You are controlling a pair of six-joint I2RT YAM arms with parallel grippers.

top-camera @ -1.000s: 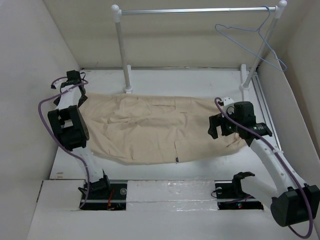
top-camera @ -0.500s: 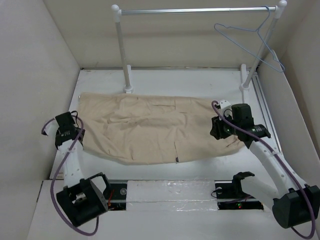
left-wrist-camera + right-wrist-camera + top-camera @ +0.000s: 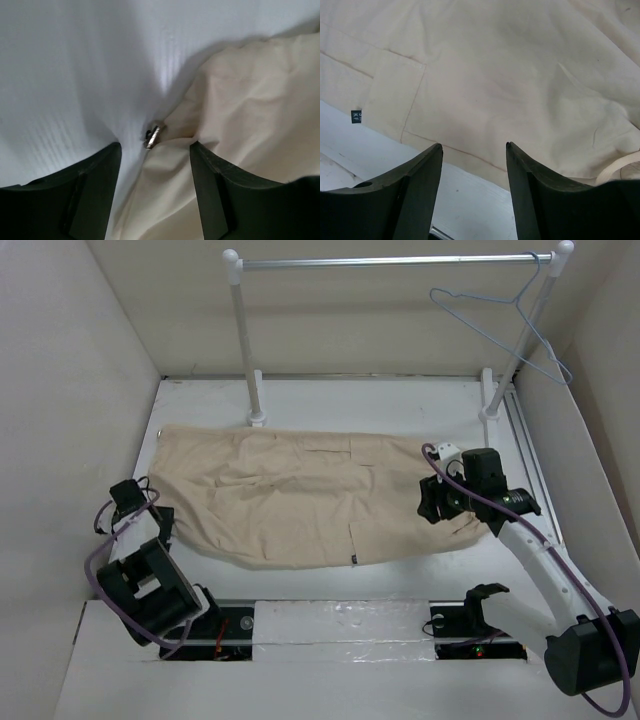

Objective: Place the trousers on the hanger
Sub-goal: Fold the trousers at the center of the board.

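Observation:
The left gripper next needs to fold the trousers lengthwise for the hanger (image 3: 500,315), so it needs to grab the trousers' near edge by the small metal clasp (image 3: 160,435).
The beige trousers lie flat across the middle of the white table, and a small dark tag (image 3: 353,560) sits at their near edge. The pale blue wire hanger (image 3: 500,315) hangs on the rack at the far right. My left gripper (image 3: 162,522) is open at the trousers' near-left edge. In the left wrist view its fingers (image 3: 155,150) straddle the cloth edge (image 3: 240,100) and a small metal clasp (image 3: 152,136). My right gripper (image 3: 430,502) is open low over the trousers' right end. In the right wrist view it (image 3: 474,147) frames the cloth (image 3: 495,75) and the tag (image 3: 356,116).
A rack with white posts (image 3: 245,340) and a silver bar (image 3: 390,260) stands at the back. Cream walls close in left, right and behind. A metal rail (image 3: 530,460) runs along the right side. The arm bases (image 3: 200,625) sit at the near edge.
My left arm has drawn back from the trousers' far-left corner to their near-left edge. My right gripper has shifted slightly. The trousers lie as before.

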